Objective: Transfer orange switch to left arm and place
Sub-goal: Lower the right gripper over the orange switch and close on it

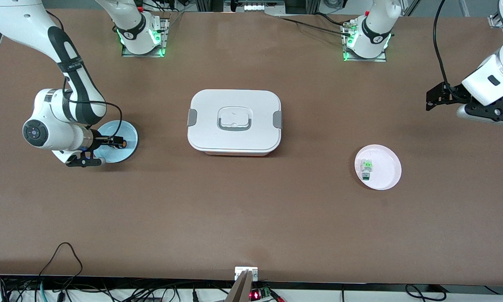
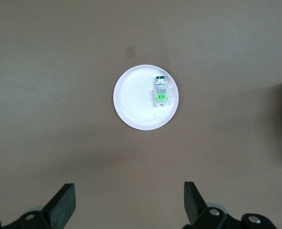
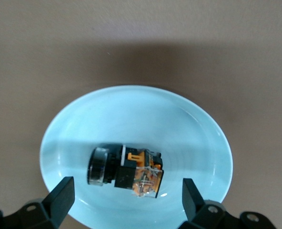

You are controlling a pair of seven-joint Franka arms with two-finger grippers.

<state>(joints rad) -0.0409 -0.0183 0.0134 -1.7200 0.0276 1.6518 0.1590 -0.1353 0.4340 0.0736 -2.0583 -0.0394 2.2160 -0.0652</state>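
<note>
My right gripper should take hold of its round black cap and clear end [image 3: 97, 166], so that the orange switch's middle [image 3: 125, 168] stays free for my left gripper.
The orange switch [image 3: 126, 171] lies on its side on a light blue plate [image 3: 131, 114] toward the right arm's end of the table. It shows as a small dark-and-orange spot [image 1: 124, 143] in the front view. My right gripper [image 3: 126, 200] is open just above the plate [image 1: 130, 133], one finger on each side of the switch, not touching it; it also shows in the front view [image 1: 115, 141]. My left gripper [image 1: 435, 97] is open and empty, held high over the table at the left arm's end; its fingers [image 2: 62, 202] frame bare table. The white box [image 1: 234, 121] stands mid-table between the plates.
A pale pink plate [image 1: 385, 167] holds a green-and-white switch [image 1: 366, 168] toward the left arm's end, nearer the front camera than the box. Both show in the left wrist view, the plate [image 2: 136, 100] and the switch [image 2: 160, 90]. Cables lie along the table's front edge.
</note>
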